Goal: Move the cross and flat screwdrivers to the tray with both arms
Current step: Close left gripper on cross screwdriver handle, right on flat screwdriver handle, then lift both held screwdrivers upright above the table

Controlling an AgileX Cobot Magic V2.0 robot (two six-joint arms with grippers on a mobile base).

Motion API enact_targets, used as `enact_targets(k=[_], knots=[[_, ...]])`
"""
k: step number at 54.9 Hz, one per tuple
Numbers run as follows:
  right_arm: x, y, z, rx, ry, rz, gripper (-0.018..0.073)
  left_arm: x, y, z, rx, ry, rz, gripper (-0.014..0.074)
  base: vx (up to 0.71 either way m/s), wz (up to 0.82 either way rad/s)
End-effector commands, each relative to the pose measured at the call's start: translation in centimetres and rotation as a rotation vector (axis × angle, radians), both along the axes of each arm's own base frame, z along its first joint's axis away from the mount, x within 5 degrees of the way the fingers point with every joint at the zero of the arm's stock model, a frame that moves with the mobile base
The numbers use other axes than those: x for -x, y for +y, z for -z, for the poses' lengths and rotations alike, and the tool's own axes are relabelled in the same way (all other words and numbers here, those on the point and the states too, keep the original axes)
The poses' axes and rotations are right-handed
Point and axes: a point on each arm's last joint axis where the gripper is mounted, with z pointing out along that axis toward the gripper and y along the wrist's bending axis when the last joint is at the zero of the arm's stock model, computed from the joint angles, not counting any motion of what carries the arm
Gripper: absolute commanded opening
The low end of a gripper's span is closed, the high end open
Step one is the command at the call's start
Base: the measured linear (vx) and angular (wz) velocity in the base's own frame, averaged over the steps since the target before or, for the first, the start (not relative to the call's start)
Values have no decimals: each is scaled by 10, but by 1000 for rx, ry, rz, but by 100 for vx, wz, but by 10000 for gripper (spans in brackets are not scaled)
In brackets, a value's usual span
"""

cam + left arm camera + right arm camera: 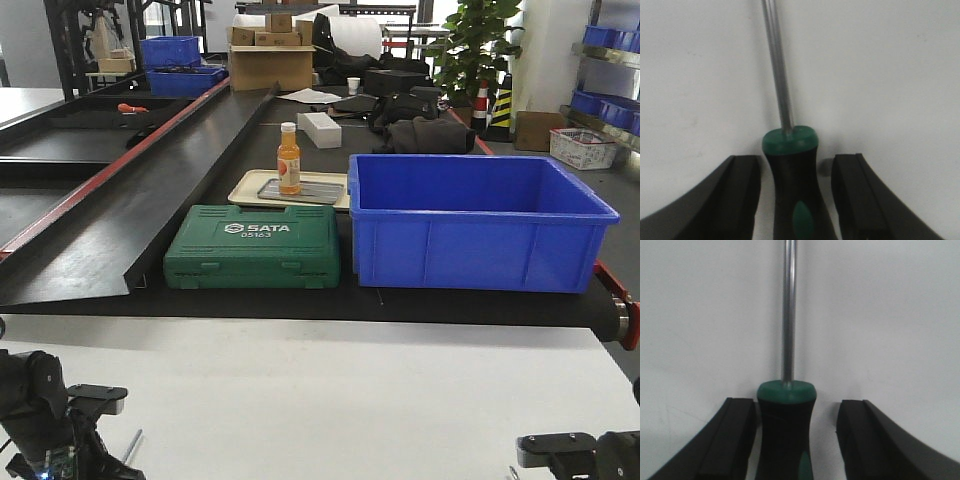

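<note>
The left gripper takes hold of the screwdriver by its black and green handle (792, 185) next, to transfer it to the tray.
A screwdriver with a black and green handle (792, 185) and steel shaft (777, 65) lies on the white table between the fingers of my left gripper (795, 165). The jaws are open, with a gap on each side of the handle. A second, similar screwdriver (786, 425) lies between the fingers of my right gripper (796, 407), also open; its left finger (735, 430) is very near the handle. In the front view the left gripper (100, 440) and right gripper (560, 450) are low at the near table edge. The beige tray (245, 185) sits beyond them on the black surface.
An orange bottle (289, 158) stands on a grey plate in the tray. A green SATA case (253, 246) lies in front of the tray. A large blue bin (475, 220) stands to its right. A raised black ramp (110, 215) runs along the left.
</note>
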Motion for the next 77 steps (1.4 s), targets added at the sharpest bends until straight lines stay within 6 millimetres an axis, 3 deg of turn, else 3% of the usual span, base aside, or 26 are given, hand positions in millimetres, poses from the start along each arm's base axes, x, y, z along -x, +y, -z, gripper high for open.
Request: enact_targets(k=[1,11,18,25,37,43,52,58,66,77], knots=[[-6,-1,-10,6,-53,-14,438,-5,-4,-22,21,-71,-15,462,0,0],[-3,-1,-9,3,-10,-8,353,-3,-4,-21,21,-48,4,445,0,0],[1,-1,-8,6,32,-6,259,-1,-4,-21,21,-35,10,382,0,0],[1,-1,-8,5,33,-5,158,0,-5,-21,22,-17,14,275,0,0],[-3,-1,-12,0,21,1,-14,-1,-5,-24,26,-14,17,-8,0,0],[-11,0,-29,-9,-37,7,-13,-6,-6,-37,28,-65,16,-7,0,0],[-18,0,-78,-16,-200,8,-10,-13,-9,-85,37,-277,11,-4,0,0],[-14,1,-124,-33,-349,16,-10,-8,-13,-124,76,-404,-7,-3,0,0],[1,8,-184,-64,-539,-4,-9,9,-25,-183,155,-589,-25,-3,0,0],[30,37,-263,-127,-836,-93,-8,44,-46,-262,235,-906,3,-1,0,0]])
